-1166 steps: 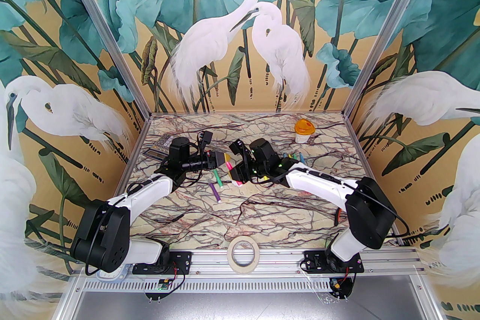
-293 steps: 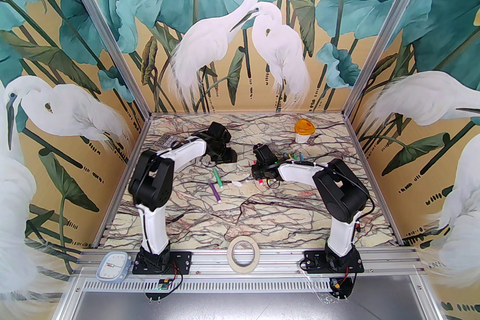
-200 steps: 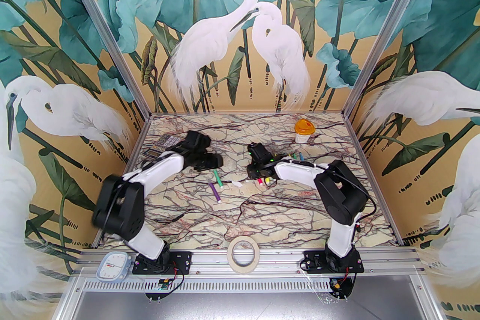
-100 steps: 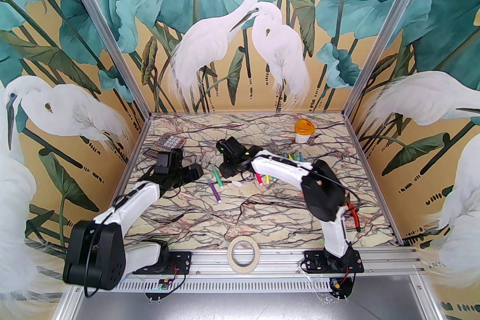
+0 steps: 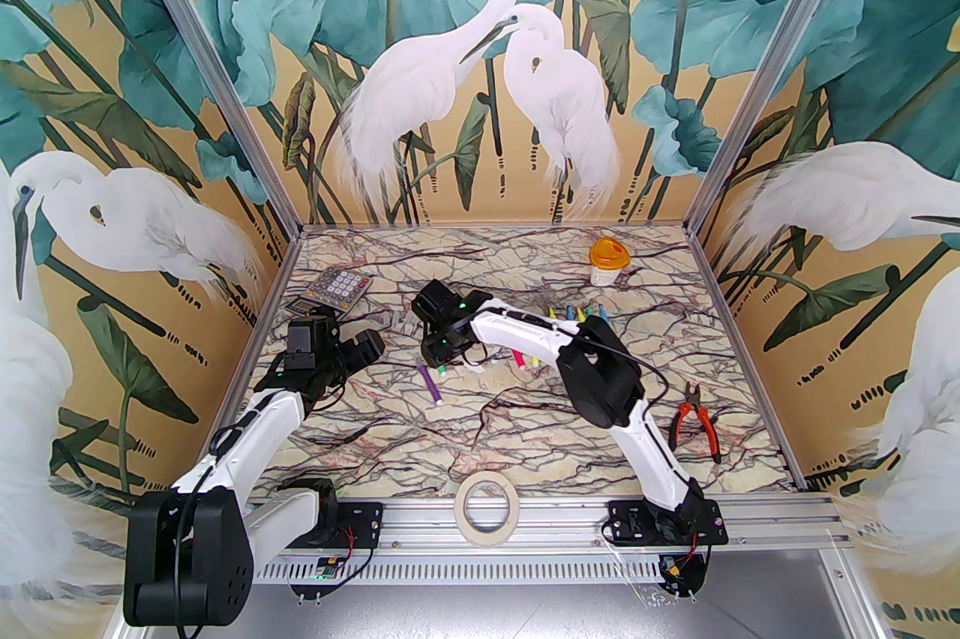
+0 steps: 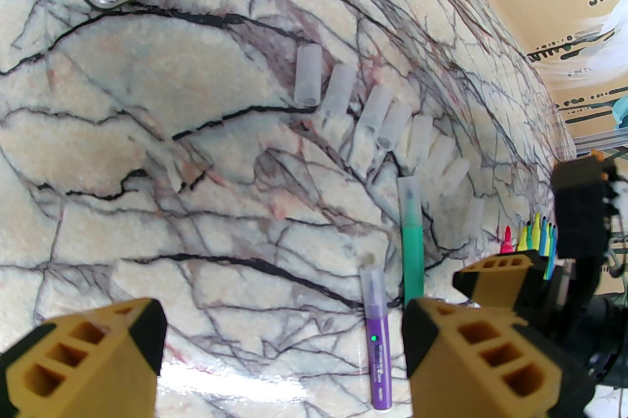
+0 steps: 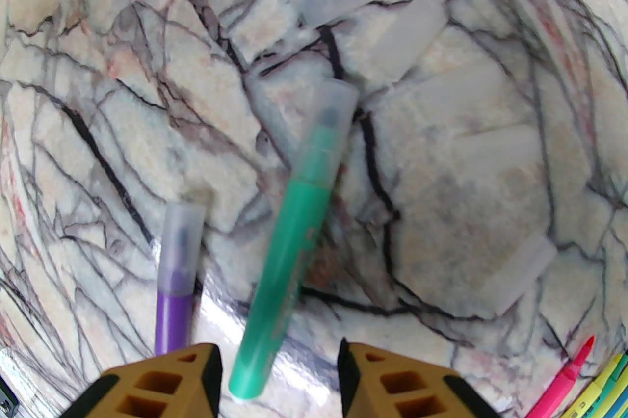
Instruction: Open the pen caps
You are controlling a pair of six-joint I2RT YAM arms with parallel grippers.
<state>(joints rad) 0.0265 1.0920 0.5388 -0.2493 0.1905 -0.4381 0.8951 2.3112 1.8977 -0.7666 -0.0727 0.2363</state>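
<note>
The right gripper grabs the green pen [image 7: 294, 249] across its body near the butt end next, which leaves the clear cap free to open.
Two capped pens lie mid-table: a green pen [image 7: 294, 249] with a clear cap [image 7: 333, 107] and a purple pen [image 7: 174, 308] with its own clear cap [image 7: 181, 229]. My right gripper [image 7: 279, 377] hangs open just above the green pen's butt end, which lies between the fingers without touching them. In the top view the right gripper [image 5: 439, 355] covers most of the green pen, beside the purple pen [image 5: 431, 385]. My left gripper [image 6: 284, 342] stands wide open and holds nothing, left of both pens. Several loose pen caps [image 6: 338, 90] lie in a row beyond them.
Several uncapped pens [image 5: 529, 360] lie right of the right gripper, more [image 5: 577, 312] further back. A calculator [image 5: 337, 287] sits at the back left, an orange-lidded jar [image 5: 607, 261] at the back right, red pliers [image 5: 694, 422] at the right, a tape roll [image 5: 487, 501] on the front rail.
The left arm swung back toward the near left and its jaws widened. The right arm moved left from the uncapped pens to above the green pen, uncovering the pliers.
</note>
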